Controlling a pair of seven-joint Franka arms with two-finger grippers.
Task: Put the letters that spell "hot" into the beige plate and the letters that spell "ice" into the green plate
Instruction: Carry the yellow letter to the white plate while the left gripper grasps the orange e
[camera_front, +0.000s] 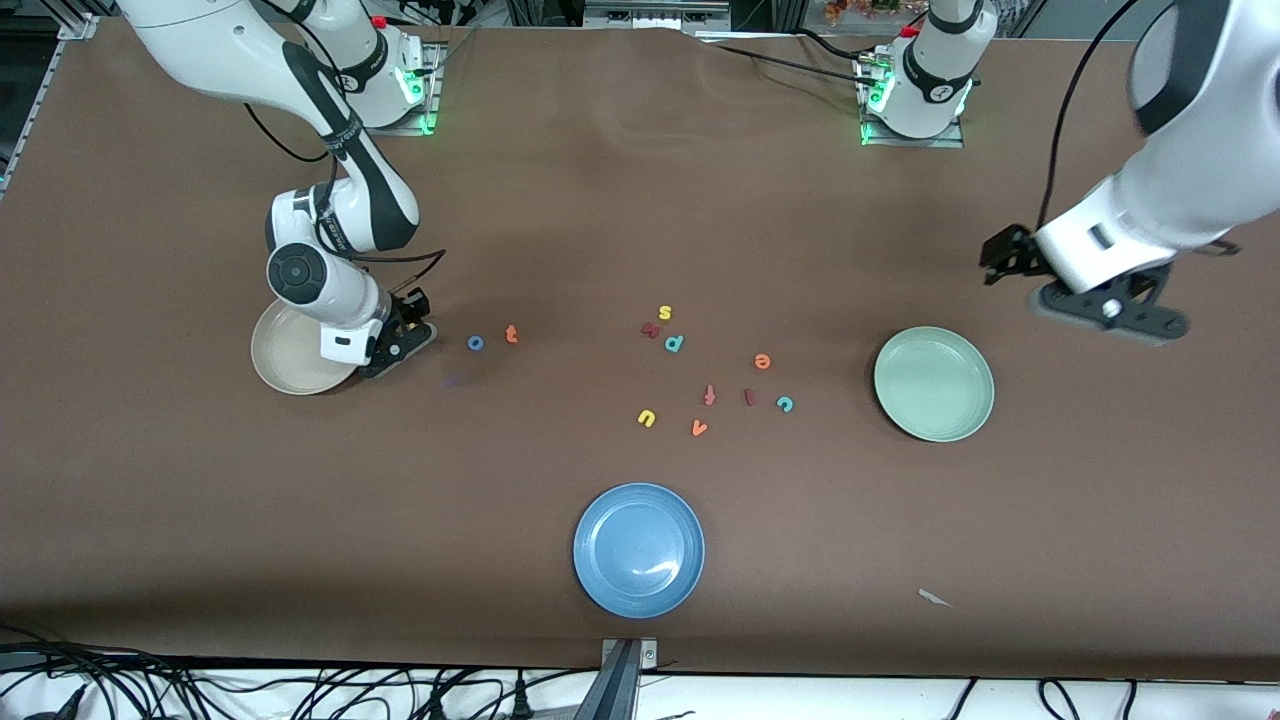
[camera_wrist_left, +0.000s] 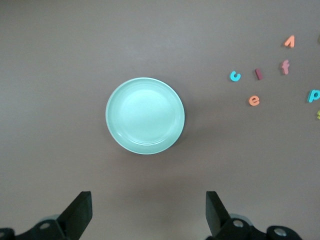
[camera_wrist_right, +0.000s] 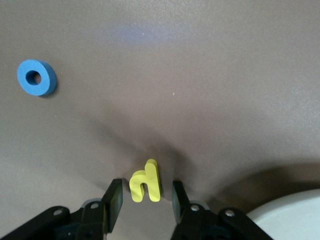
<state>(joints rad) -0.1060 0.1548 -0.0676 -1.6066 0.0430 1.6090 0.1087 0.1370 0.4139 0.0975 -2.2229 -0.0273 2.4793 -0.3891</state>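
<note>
The orange e should help spell "ice" in the green plate (camera_front: 934, 384) (camera_wrist_left: 145, 115). My left gripper should pick it up by its rounded sides next.
My right gripper (camera_front: 405, 340) (camera_wrist_right: 146, 189) is down at the table beside the beige plate (camera_front: 285, 365) (camera_wrist_right: 295, 215). Its fingers are open around the yellow h (camera_wrist_right: 146, 186), a small gap left on each side. The blue o (camera_front: 475, 343) (camera_wrist_right: 36, 77) and orange t (camera_front: 511, 334) lie close by. The orange e (camera_front: 762, 361) (camera_wrist_left: 254, 100), dark red i (camera_front: 749, 397) (camera_wrist_left: 258, 74) and teal c (camera_front: 785, 404) (camera_wrist_left: 235, 76) lie near the green plate (camera_front: 934, 384) (camera_wrist_left: 145, 115). My left gripper (camera_front: 1110, 310) (camera_wrist_left: 149, 212) hangs wide open and empty over bare table beside that plate.
A blue plate (camera_front: 639, 550) sits nearest the front camera. Other loose letters lie mid-table: yellow s (camera_front: 665, 313), teal p (camera_front: 674, 343), orange-red f (camera_front: 709, 395), yellow u (camera_front: 646, 418), orange v (camera_front: 699, 428). A paper scrap (camera_front: 935, 598) lies near the front edge.
</note>
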